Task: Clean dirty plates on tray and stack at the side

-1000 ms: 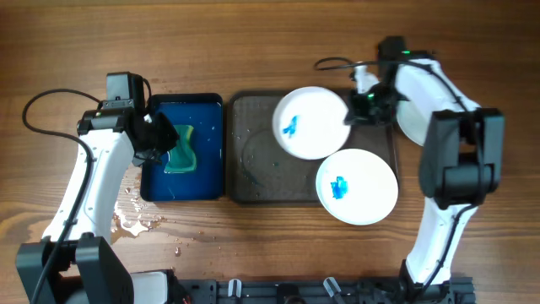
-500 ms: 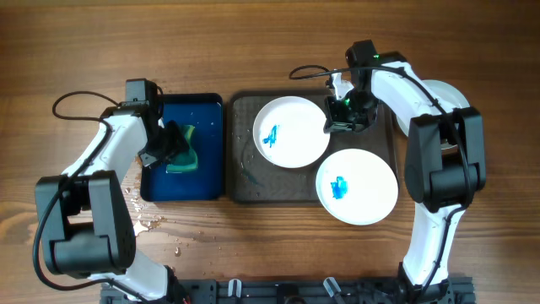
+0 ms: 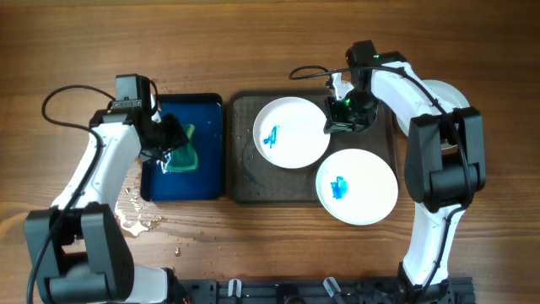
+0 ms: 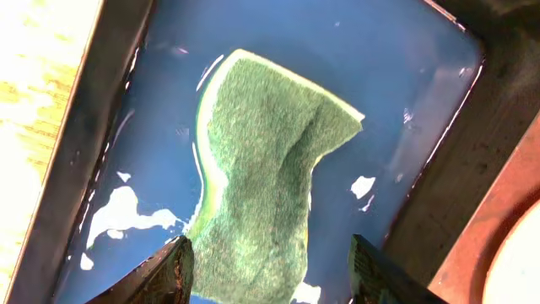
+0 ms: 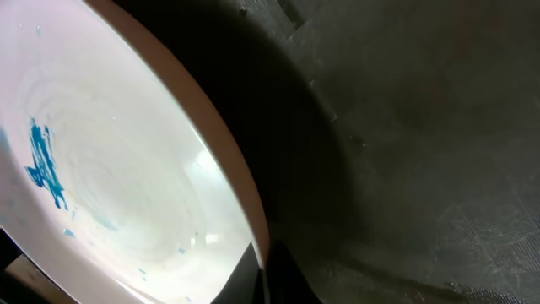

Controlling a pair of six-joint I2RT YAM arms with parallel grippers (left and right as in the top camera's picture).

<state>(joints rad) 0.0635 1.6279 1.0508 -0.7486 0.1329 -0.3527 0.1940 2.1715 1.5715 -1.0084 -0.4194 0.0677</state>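
The sponge is between my left gripper's fingers in the left wrist view, but it is below them. My left gripper should go lower first, then close on the sponge.
The dark grey tray lies at the table's middle. One white plate with a blue smear is on it; my right gripper is shut on its right rim, which also shows in the right wrist view between the closed fingers. A second smeared plate sits at the tray's front right corner, overhanging the rim. A third white plate lies right of the tray, mostly hidden by my right arm. My left gripper is open, straddling a green sponge, with fingertips either side of it.
The sponge lies in a smaller deep-blue tray holding water, left of the grey tray. Spilled water wets the wood at the front left. Cables loop behind both arms.
My right gripper has dragged the held plate left across the tray, then stopped. My left gripper has dipped to the sponge in the blue tray, then risen a little again.
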